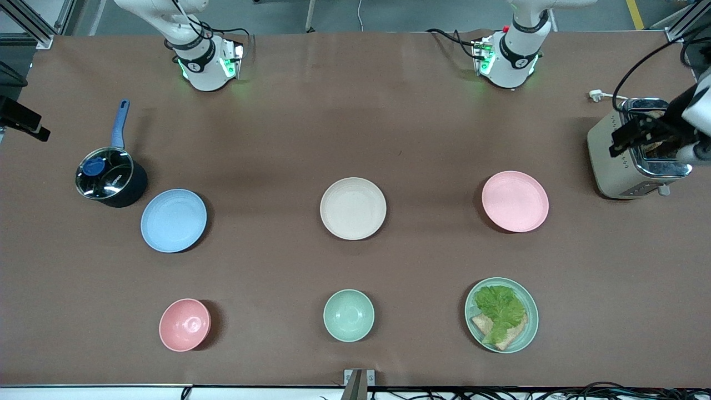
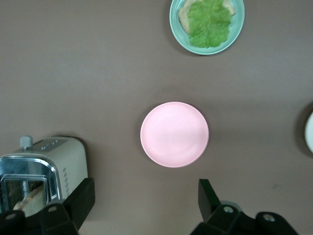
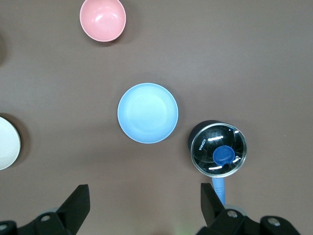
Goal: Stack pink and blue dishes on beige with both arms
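The pale pink plate is to be stacked on the beige plate point(image 1: 353, 208), so the left gripper should pick it up by its rim point(image 1: 533, 181) next.
The beige plate point(image 1: 353, 208) lies mid-table. The pale pink plate point(image 1: 515, 201) point(image 2: 174, 134) lies toward the left arm's end, the light blue plate point(image 1: 174, 220) point(image 3: 147, 113) toward the right arm's end. All three are bare and apart. My left gripper point(image 2: 145, 198) point(image 1: 639, 136) hangs high and open, holding nothing, over the table beside the toaster, short of the pink plate. My right gripper point(image 3: 145, 198) point(image 1: 25, 119) hangs high and open, holding nothing, beside the pot, short of the blue plate.
A lidded pot point(image 1: 110, 178) with a blue handle stands next to the blue plate. A toaster point(image 1: 633, 153) holding bread stands beside the pink plate. Nearer the front camera are a pink bowl point(image 1: 185, 324), a green bowl point(image 1: 349, 315) and a green plate point(image 1: 527, 333) of lettuce and bread.
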You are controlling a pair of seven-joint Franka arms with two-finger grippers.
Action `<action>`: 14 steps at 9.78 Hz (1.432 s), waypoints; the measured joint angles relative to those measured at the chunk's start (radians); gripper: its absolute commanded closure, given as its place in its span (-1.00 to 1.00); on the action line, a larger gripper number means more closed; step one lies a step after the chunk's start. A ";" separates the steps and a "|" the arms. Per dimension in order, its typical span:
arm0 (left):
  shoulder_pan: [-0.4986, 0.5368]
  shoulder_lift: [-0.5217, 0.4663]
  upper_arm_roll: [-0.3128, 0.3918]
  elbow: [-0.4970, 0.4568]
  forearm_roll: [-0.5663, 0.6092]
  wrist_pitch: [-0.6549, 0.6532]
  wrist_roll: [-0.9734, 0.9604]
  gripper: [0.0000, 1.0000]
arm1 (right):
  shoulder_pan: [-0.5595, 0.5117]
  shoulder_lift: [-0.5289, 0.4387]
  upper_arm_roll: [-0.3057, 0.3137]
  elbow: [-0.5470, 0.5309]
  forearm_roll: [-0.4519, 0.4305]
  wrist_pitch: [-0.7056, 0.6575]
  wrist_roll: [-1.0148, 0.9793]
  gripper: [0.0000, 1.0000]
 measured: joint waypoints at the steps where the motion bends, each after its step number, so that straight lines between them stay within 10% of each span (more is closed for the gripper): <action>1: 0.001 0.016 0.016 -0.087 -0.001 0.083 0.063 -0.97 | -0.004 0.025 -0.001 -0.031 0.022 0.056 -0.012 -1.00; 9: 0.062 0.386 0.040 -0.509 -0.039 0.834 0.230 -0.75 | -0.078 0.382 -0.131 -0.431 0.388 0.721 -0.584 -1.00; 10: 0.070 0.397 0.040 -0.543 -0.039 0.863 0.239 -0.48 | -0.087 0.427 -0.144 -0.449 0.455 0.766 -0.679 -1.00; 12: 0.072 0.387 0.040 -0.571 -0.051 0.867 0.244 0.68 | -0.092 0.490 -0.158 -0.492 0.565 0.831 -0.803 -0.81; 14: 0.070 0.373 0.038 -0.579 -0.136 0.867 0.251 0.99 | -0.091 0.513 -0.157 -0.516 0.592 0.846 -0.817 -0.41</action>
